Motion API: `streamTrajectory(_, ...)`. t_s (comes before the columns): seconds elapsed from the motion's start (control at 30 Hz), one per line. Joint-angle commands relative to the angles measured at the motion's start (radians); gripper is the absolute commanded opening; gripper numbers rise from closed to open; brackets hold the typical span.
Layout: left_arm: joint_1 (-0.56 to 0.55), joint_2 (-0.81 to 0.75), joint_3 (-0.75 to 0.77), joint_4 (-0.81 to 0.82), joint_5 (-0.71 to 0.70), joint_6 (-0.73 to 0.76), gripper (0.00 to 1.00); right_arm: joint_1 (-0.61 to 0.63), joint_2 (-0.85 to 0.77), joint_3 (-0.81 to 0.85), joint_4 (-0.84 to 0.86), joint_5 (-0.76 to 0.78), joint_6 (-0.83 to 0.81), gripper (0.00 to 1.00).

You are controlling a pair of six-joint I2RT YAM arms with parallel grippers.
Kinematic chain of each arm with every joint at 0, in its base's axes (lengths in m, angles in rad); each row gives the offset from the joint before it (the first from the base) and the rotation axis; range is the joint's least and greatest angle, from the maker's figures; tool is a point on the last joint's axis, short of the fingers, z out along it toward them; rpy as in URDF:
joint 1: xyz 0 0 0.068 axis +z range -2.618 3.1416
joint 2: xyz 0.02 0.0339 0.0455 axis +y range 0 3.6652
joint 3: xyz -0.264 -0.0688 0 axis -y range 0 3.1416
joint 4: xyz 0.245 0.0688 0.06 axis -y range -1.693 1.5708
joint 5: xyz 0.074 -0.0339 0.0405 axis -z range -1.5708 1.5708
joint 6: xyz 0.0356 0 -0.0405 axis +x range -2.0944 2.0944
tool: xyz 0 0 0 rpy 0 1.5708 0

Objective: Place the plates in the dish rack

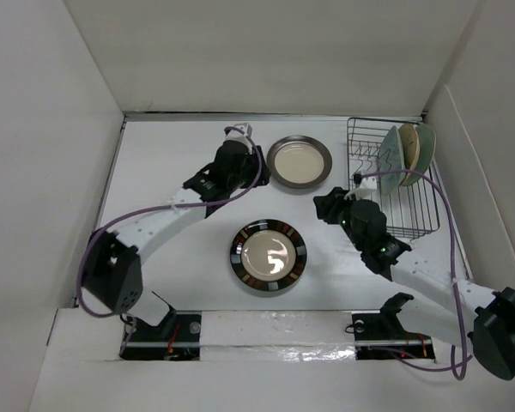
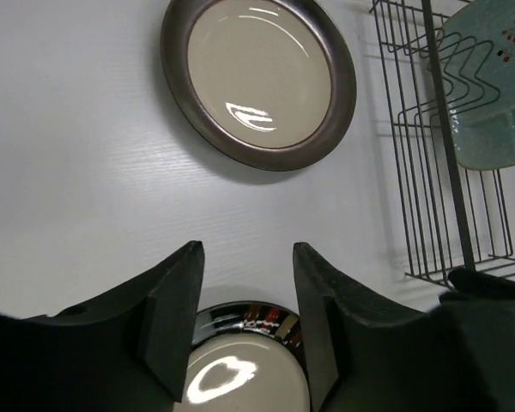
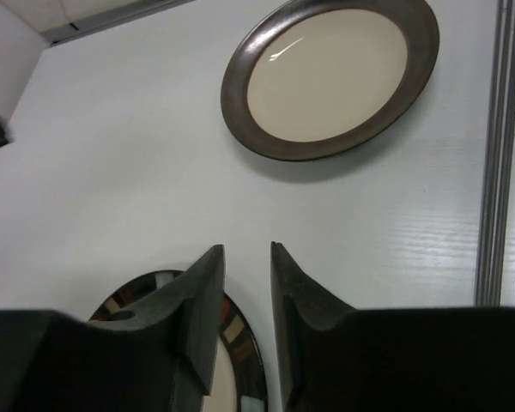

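I should grab the brown-rimmed plate [image 1: 299,162] next with my left gripper, by its rim away from the rack. The rim on the rack side should stay free so I can hand the plate over to my right gripper.
A brown-rimmed cream plate [image 1: 299,162] [image 2: 257,77] [image 3: 330,73] lies flat at the back centre. A striped-rim plate [image 1: 269,257] [image 2: 240,365] [image 3: 238,333] lies flat nearer the arms. The wire dish rack [image 1: 412,219] [image 2: 429,172] [image 3: 496,154] at the right holds three plates on edge, among them a pale-green one [image 1: 390,154] [image 2: 489,94] and a cream one [image 1: 410,144]. My left gripper [image 1: 227,167] [image 2: 246,249] hangs open above the table between the two flat plates, empty. My right gripper [image 1: 322,208] [image 3: 245,249] is beside the rack, its jaws narrowly apart with nothing between them.
White walls enclose the table on the left, back and right. The rack's near half [image 1: 416,206] has no plates in it. Purple cables loop off both arms.
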Motion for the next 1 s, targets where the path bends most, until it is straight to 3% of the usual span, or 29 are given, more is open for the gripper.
streamTrajectory(0.0,0.011,0.138,0.112,0.050,0.056,-0.071,0.44,0.023,-0.048,0.015,0.144,-0.070,0.012,0.48)
streamTrajectory(0.03,0.025,0.170,0.132,0.056,0.072,-0.077,0.54,0.023,-0.051,0.020,0.129,-0.078,0.003,0.51)
streamTrajectory(0.13,0.071,0.291,0.212,0.076,0.135,-0.110,0.63,0.034,-0.089,0.009,0.137,-0.115,0.023,0.52)
streamTrajectory(0.23,0.117,0.409,0.286,0.087,0.178,-0.146,0.64,0.043,-0.124,-0.008,0.147,-0.115,0.031,0.52)
streamTrajectory(0.57,0.157,0.748,0.568,0.032,0.226,-0.187,0.64,0.043,-0.163,-0.003,0.124,-0.147,0.042,0.51)
streamTrajectory(0.97,0.166,0.880,0.613,0.082,0.286,-0.262,0.53,0.043,-0.178,-0.011,0.122,-0.147,0.042,0.51)
